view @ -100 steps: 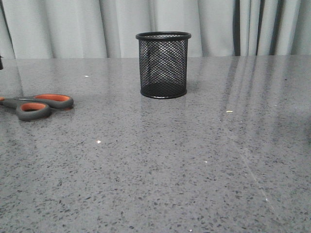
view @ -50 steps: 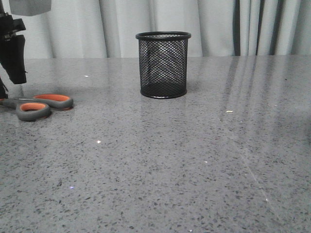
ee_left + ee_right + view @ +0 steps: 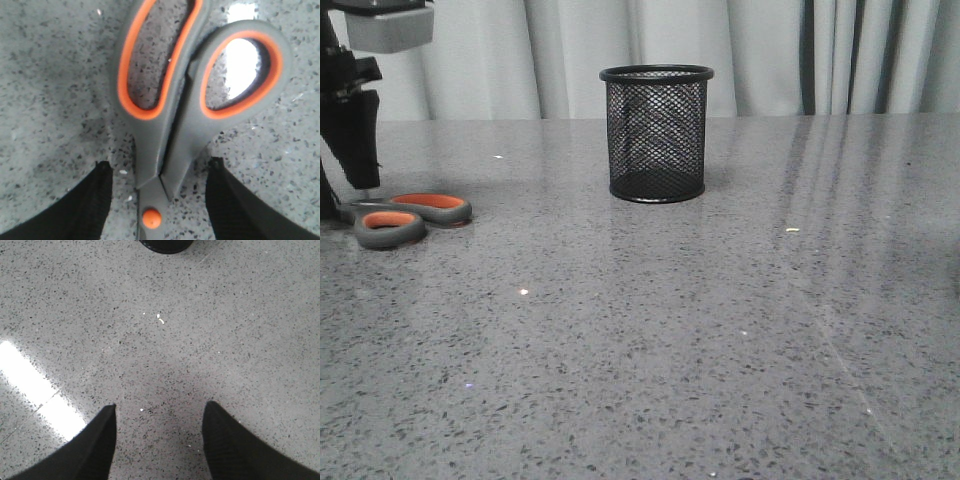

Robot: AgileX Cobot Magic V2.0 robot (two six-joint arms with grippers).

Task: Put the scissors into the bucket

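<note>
My left gripper's fingers straddle the scissors' grey neck above the orange pivot, so it is time for my left gripper to close on the neck.
The scissors lie flat at the table's far left, grey handle loops lined in orange; the blades are hidden past the frame edge. In the left wrist view the scissors lie between my open fingers, the orange pivot low between the tips. My left gripper is open and straddles the handle neck without touching it; in the front view one finger hangs just above the scissors. The black mesh bucket stands upright at the back centre. My right gripper is open and empty over bare table.
The grey speckled table spreads out in front of the bucket. Pale curtains hang behind the table. The bucket's base shows at the edge of the right wrist view. A bright light reflection lies on the tabletop beside the right fingers.
My left arm came into the front view from the upper left and dropped lower over the scissors. The scissors and the bucket have not moved.
</note>
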